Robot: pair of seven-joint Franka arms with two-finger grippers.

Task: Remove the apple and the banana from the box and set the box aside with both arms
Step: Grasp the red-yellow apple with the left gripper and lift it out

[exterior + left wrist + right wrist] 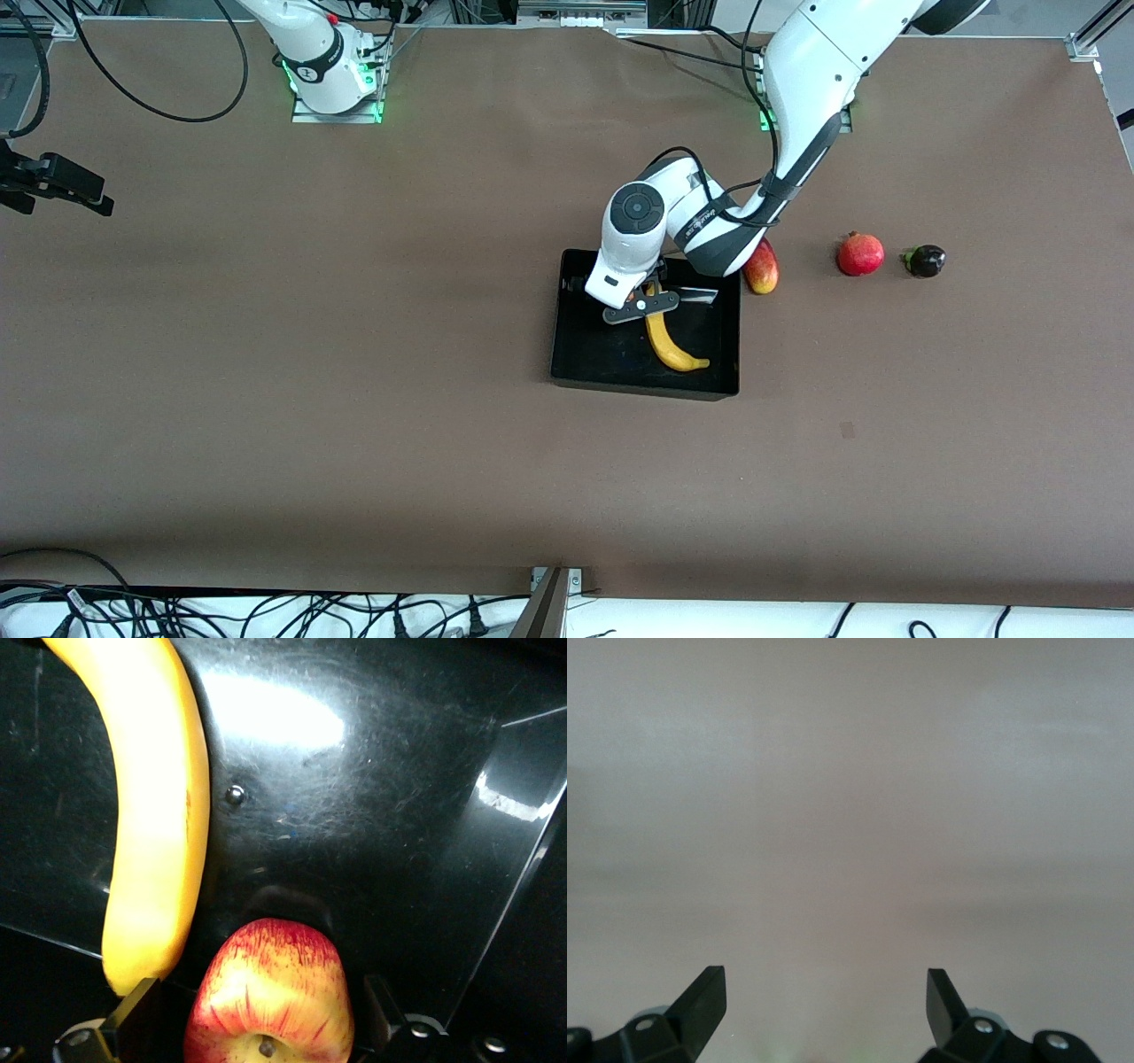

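My left gripper's fingers stand on either side of the apple on the bottom of the box in the wrist view, so it is now time to close.
The black box (585, 350) sits mid-table with the yellow banana (671, 341) lying in it. My left gripper (640, 306) reaches down into the box beside the banana's blunt end. In the left wrist view the red-and-yellow streaked apple (270, 992) rests on the box floor (372, 815) between the open fingers of the left gripper (257, 988), a small gap on each side, with the banana (155, 815) right beside it. The hand hides the apple in the front view. My right gripper (824, 979) hangs open and empty over bare brown table.
A red-yellow mango (762, 268) lies just outside the box wall toward the left arm's end, partly under the left arm. Farther along that way are a red pomegranate (860, 254) and a small dark purple fruit (926, 260). Brown table surrounds the box.
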